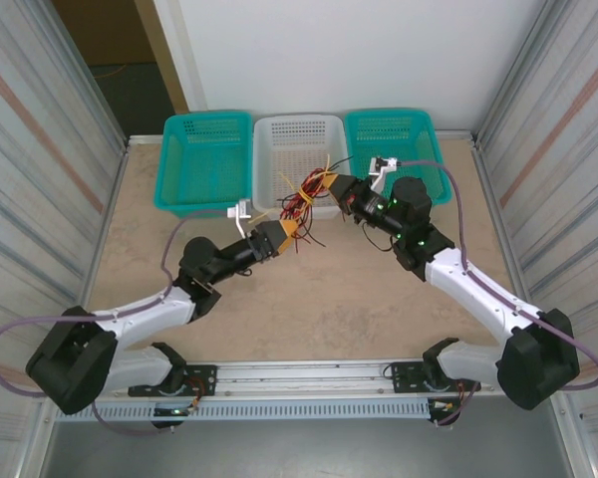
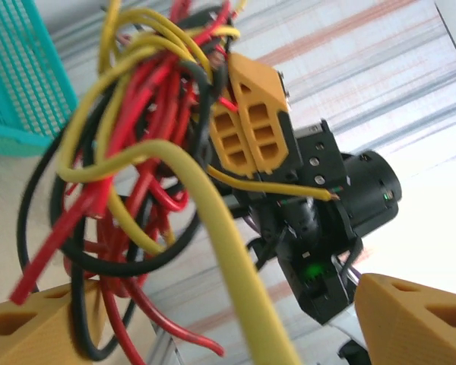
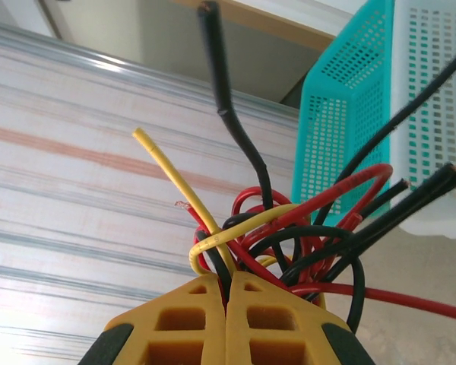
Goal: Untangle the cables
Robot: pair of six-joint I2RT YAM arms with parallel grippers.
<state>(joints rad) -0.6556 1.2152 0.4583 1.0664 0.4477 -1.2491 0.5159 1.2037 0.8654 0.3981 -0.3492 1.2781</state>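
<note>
I will next grab the cable heap with my left gripper on the side opposite my right gripper. The far cable ends will then stay free to untangle.
The cables (image 1: 303,200) form one tangled bunch of red, black and yellow wires, hanging above the table in front of the white basket. My right gripper (image 1: 332,183) is shut on the bunch's right side. In the right wrist view its fingertips (image 3: 226,293) pinch several cables (image 3: 311,236) that fan out upward. My left gripper (image 1: 285,232) sits just below and left of the bunch, open. In the left wrist view its gripper (image 2: 220,304) has wide-apart fingers (image 2: 30,327), with a yellow cable (image 2: 228,251) running loose between them and the tangle (image 2: 137,152) ahead.
Three baskets stand in a row at the table's far edge: teal (image 1: 207,159), white (image 1: 299,149), teal (image 1: 394,139). Corrugated walls (image 1: 40,149) close both sides. Bare tabletop (image 1: 309,299) lies between the arms.
</note>
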